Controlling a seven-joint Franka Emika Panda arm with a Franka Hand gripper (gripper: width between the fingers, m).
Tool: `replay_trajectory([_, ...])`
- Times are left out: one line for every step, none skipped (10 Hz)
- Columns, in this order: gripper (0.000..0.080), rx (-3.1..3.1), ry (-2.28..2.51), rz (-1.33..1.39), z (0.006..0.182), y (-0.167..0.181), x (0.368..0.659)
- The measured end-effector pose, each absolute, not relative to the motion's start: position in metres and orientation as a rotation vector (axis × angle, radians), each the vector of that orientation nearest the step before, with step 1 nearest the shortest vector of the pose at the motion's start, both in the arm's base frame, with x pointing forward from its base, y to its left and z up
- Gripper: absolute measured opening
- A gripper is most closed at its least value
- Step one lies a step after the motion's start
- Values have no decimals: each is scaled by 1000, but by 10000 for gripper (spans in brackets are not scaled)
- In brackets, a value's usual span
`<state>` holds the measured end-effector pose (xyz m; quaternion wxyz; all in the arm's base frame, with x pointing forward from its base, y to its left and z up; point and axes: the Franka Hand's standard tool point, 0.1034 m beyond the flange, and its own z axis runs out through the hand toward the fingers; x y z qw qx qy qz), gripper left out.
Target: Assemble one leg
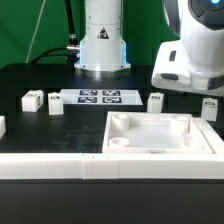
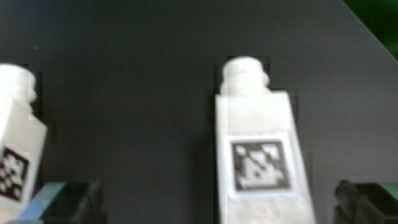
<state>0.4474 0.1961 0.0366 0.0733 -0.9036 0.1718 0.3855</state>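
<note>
The gripper grabs the white leg by its tagged body point(image 1: 209, 109) point(image 2: 262, 167) next, to keep its round peg free to enter the tray's corner hole.
In the wrist view a white leg point(image 2: 254, 140) with a round peg at one end and a black-and-white tag on its face lies flat on the black table between my two dark fingertips. My gripper point(image 2: 217, 202) is open, with a gap on each side of the leg. A second leg point(image 2: 15, 130) lies beside it, outside the jaws. In the exterior view the arm's white hand point(image 1: 186, 58) hangs over the right side above two legs point(image 1: 156, 101) point(image 1: 209, 107); its fingers do not show there.
Two more legs point(image 1: 31, 99) point(image 1: 56, 104) lie at the exterior view's left. The marker board point(image 1: 98, 97) lies before the robot base. A wide white tray-like piece point(image 1: 130, 150) with round corner holes lies in front, with a white rail point(image 1: 40, 165) along the table's front edge.
</note>
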Motion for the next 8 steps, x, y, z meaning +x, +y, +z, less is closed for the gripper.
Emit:
replay_trajectory([649, -2725, 503, 1119, 39, 201, 447])
replay_trajectory([649, -2729, 502, 1112, 38, 204, 444])
replay_trajectory([649, -2730, 502, 1115, 37, 203, 443])
replay_trajectory([649, -2729, 503, 1115, 37, 203, 443])
replay_trajectory([649, -2729, 503, 1116, 37, 203, 443])
replay_trajectory([649, -2729, 503, 1117, 36, 203, 443])
replay_trajectory([649, -2733, 452, 1086, 30, 203, 442])
replay_trajectory([649, -2730, 445, 1091, 27, 206, 439])
